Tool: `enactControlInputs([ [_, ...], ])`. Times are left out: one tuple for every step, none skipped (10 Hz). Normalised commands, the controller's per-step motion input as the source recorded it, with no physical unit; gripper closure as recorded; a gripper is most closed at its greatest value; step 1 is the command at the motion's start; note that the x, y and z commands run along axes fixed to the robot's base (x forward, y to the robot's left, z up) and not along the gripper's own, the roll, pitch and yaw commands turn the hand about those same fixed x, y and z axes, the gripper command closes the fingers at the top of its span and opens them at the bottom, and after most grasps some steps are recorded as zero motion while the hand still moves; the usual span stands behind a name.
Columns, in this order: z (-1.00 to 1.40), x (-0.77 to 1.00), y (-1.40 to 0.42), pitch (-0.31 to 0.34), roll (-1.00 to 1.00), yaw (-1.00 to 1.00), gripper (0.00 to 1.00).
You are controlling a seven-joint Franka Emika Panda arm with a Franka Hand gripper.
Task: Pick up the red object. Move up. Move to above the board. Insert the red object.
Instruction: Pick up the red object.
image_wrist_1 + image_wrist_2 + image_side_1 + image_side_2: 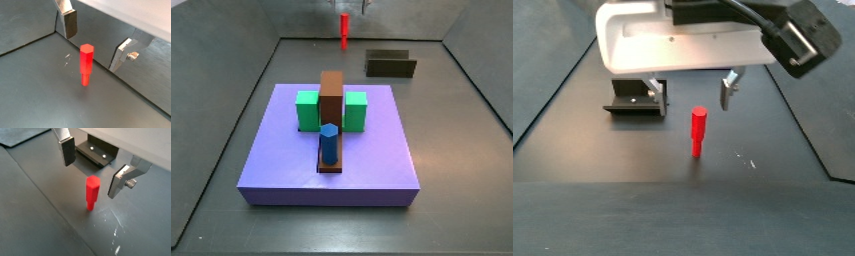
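The gripper should reach the red object and hold it by its hexagonal upper part [345, 20], so that its lower tip stays free to go into the board.
The red object [86, 64] is a thin bright red peg with a hexagonal top, standing upright on the dark floor; it also shows in the wrist view [92, 191] and in both side views [345, 30] [698, 131]. My gripper [93, 42] is open above it, its silver fingers [67, 22] wide apart, with the peg's top just below and between them, not touched. The gripper also shows in a side view [692, 93]. The board [333, 150] is a lavender-purple slab nearer the front in a side view.
On the board stand a brown block [331, 100], green blocks [307, 110] and a blue peg [329, 143]. The dark fixture [635, 100] stands on the floor beside the gripper, also seen in a wrist view [97, 154]. Floor walls rise at the sides.
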Motion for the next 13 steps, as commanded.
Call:
enactControlInputs([
  [-0.29, -0.05, 0.06, -0.024, -0.07, -0.09, 0.00],
  [-0.37, 0.00, 0.00, -0.060, -0.13, -0.11, 0.00],
  [-0.46, 0.00, 0.00, -0.090, -0.12, -0.12, 0.00],
  [-0.39, 0.00, 0.03, -0.054, -0.09, -0.11, 0.00],
  [-0.28, 0.00, 0.01, -0.029, -0.07, -0.10, 0.00],
  [-0.23, -0.02, 0.02, -0.020, -0.07, -0.10, 0.00],
  [-0.10, 0.00, 0.00, 0.000, -0.02, -0.08, 0.00],
  [0.00, 0.00, 0.00, 0.000, 0.00, 0.00, 0.00],
  [0.00, 0.00, 0.00, 0.000, 0.00, 0.00, 1.00],
  [0.00, 0.00, 0.00, 0.000, 0.00, 0.00, 1.00],
  [0.00, 0.00, 0.00, 0.000, 0.00, 0.00, 1.00],
  [0.00, 0.00, 0.00, 0.000, 0.00, 0.00, 1.00],
  [0.00, 0.00, 0.00, 0.000, 0.00, 0.00, 1.00],
])
